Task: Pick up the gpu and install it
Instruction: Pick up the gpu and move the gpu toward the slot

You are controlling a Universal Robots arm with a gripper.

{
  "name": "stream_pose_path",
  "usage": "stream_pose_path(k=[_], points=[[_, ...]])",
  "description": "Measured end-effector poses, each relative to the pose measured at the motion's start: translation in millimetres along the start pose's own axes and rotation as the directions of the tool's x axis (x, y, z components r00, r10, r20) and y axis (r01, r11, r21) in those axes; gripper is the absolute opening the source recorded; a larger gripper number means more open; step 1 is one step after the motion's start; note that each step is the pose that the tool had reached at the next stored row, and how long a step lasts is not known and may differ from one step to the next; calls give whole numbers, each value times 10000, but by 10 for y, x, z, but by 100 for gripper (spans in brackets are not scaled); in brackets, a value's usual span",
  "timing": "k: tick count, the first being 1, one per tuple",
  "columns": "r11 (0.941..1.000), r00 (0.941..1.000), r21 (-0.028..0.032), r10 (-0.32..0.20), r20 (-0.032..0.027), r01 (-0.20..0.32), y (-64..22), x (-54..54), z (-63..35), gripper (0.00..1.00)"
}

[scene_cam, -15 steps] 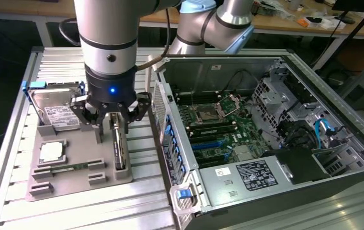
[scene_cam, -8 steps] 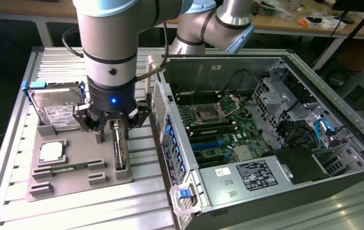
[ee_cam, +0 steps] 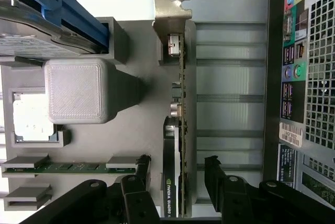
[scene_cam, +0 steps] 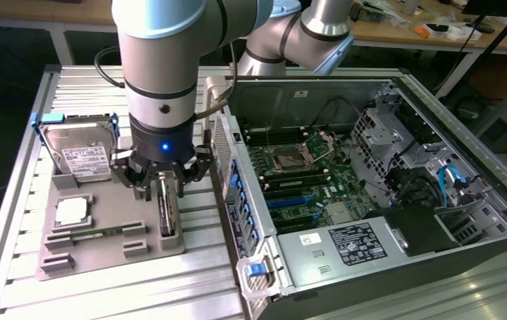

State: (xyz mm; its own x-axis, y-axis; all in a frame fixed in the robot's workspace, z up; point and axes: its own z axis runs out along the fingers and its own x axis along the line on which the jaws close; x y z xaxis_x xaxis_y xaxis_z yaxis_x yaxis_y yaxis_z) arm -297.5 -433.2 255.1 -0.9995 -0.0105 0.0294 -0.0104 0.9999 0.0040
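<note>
My fingers reach down beside both long sides of the GPU in the grey holder [ee_cam: 136, 135], so it is time to close on the GPU now.
The gpu [scene_cam: 166, 212] is a thin dark card with a silvery bracket end, standing on edge in a slot of the grey holder [scene_cam: 102, 259] on the table. My gripper [scene_cam: 161, 190] hangs directly over it, at its end away from the bracket. In the wrist view the gpu [ee_cam: 175, 124] runs between my two black fingers [ee_cam: 140, 179], one on each side of the card with a small gap to it. The gripper [ee_cam: 177, 167] is open and holds nothing.
On the same holder are a silver hard drive [scene_cam: 80, 150] in a blue frame, a square chip [scene_cam: 73, 212] and a green memory stick [scene_cam: 102, 233]. The open computer case [scene_cam: 431, 220], motherboard [scene_cam: 307, 180] exposed, lies close on the exterior view's right of the gpu.
</note>
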Motion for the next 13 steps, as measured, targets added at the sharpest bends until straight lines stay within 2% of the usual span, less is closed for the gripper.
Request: stream_pose_path(k=[13], points=[[10000,10000,0,0,0,0,0,0,0,54]])
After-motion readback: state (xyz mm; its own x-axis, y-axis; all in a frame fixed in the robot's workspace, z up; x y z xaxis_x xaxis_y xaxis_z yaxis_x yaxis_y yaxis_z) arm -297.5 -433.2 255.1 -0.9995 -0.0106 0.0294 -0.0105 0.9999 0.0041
